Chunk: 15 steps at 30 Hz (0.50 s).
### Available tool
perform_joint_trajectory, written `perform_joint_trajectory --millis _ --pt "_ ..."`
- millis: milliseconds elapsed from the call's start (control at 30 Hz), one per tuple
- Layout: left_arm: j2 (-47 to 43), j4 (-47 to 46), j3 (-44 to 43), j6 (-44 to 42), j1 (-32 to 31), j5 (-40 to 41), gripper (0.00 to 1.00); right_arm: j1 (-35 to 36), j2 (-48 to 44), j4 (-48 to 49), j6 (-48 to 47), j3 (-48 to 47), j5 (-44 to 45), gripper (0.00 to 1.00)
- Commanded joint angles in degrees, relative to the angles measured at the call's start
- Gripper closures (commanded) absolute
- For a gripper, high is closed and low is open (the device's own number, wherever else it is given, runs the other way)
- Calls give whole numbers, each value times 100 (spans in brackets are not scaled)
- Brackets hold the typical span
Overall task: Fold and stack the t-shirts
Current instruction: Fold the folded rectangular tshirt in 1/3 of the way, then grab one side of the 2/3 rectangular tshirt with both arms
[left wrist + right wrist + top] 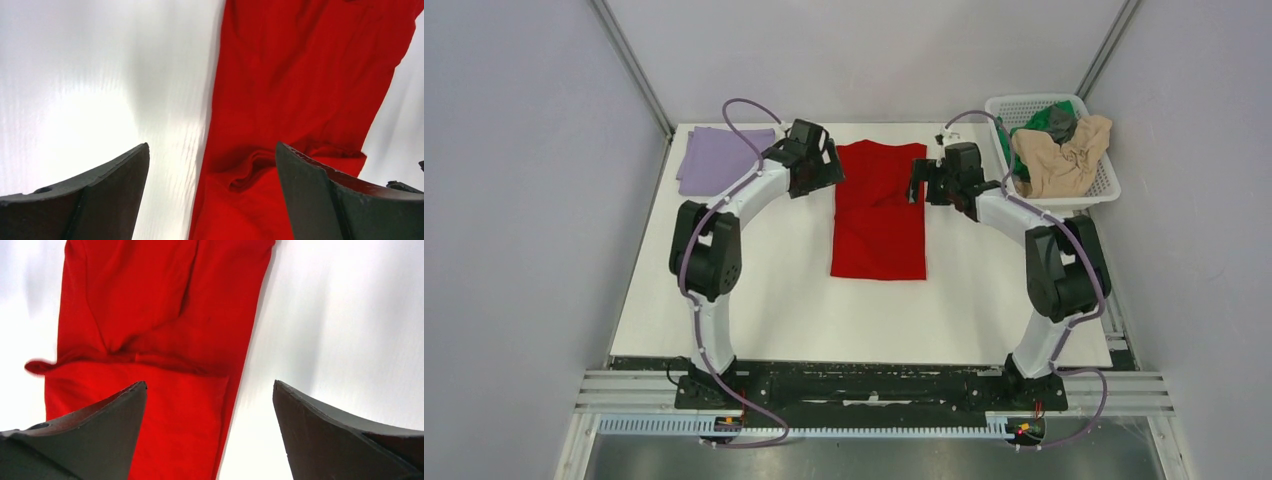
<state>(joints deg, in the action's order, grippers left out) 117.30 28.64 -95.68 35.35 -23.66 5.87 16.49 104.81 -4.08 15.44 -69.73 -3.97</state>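
The red t-shirt's near-end corner on my left gripper's side should go into that gripper next, matching my right gripper, to fold that end over evenly.
A bright red t-shirt (879, 208) lies on the white table, folded into a long narrow strip running front to back. My left gripper (824, 172) hovers at its far left edge, jaws wide apart with nothing between them. In the left wrist view the red t-shirt (300, 90) fills the right side, with a small pucker between my open left gripper (212, 150). My right gripper (921, 182) hovers at the shirt's far right edge, also open and empty. The right wrist view shows the red t-shirt (150, 320) and its right edge between my open right gripper (210, 386).
A folded lavender t-shirt (719, 158) lies at the table's far left corner. A white mesh basket (1104, 185) at the far right holds beige (1059, 155), green and dark grey shirts. Grey walls enclose the table on three sides.
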Motion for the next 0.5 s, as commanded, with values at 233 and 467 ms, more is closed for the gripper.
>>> perform_joint_trajectory --millis 233,467 --pt "-2347 -632 2947 417 -263 -814 0 91 -2302 572 -56 2422 -820 2" --pt "-2870 -1396 4440 834 -519 -1085 5 164 -3235 725 19 3784 -1219 2"
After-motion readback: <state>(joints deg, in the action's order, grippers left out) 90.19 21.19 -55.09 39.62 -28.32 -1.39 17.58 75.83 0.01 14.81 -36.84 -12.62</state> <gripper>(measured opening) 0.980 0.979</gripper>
